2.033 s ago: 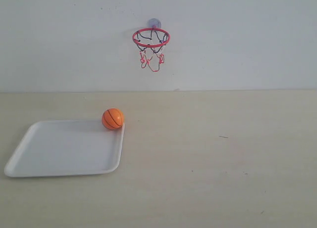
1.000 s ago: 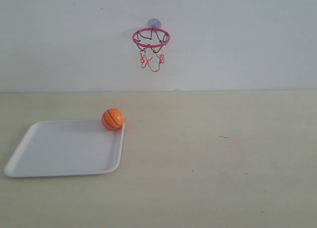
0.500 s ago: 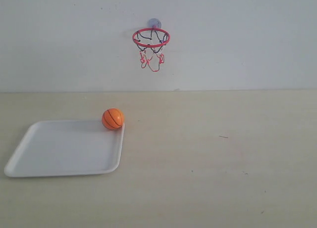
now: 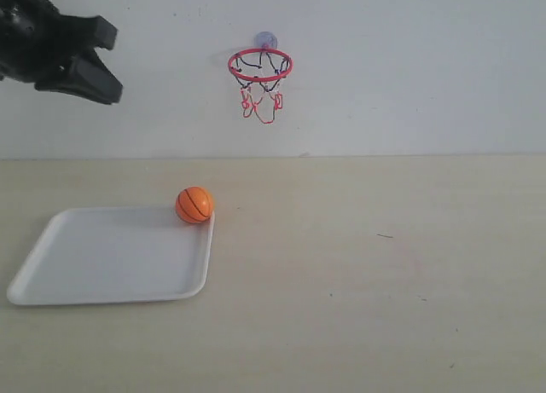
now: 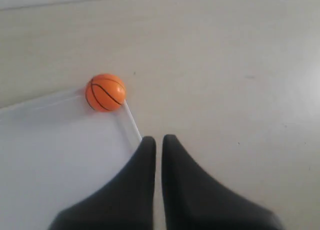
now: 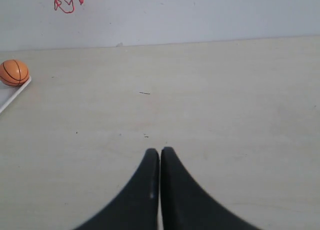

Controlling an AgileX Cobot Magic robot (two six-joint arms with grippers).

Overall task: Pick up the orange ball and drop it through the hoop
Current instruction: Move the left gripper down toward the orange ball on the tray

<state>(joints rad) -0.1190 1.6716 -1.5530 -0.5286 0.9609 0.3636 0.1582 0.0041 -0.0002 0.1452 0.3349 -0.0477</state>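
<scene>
My left gripper should grab the ball by its round sides next, to drop the orange ball through the hoop (image 4: 260, 66).
The orange ball (image 4: 194, 205) rests on the far right corner of a white tray (image 4: 102, 261), on its rim. The left wrist view has the ball (image 5: 105, 92) ahead of my left gripper (image 5: 158, 138), whose fingers are shut with only a thin slit and nothing between them. That gripper (image 4: 113, 93) hangs high at the upper left of the exterior view, well above the tray. The hoop (image 4: 260, 66) is stuck to the wall by its bluish cup, net dangling. My right gripper (image 6: 160, 151) is shut and empty over bare table, with the ball (image 6: 13, 72) far off.
The tray's corner (image 6: 15, 96) and the bottom of the hoop's net (image 6: 65, 0) show in the right wrist view. The beige table (image 4: 367, 274) runs back to a white wall. The right arm is outside the exterior view.
My left arm has come into the exterior view at the upper left, where nothing showed before. The ball, tray and hoop have not moved.
</scene>
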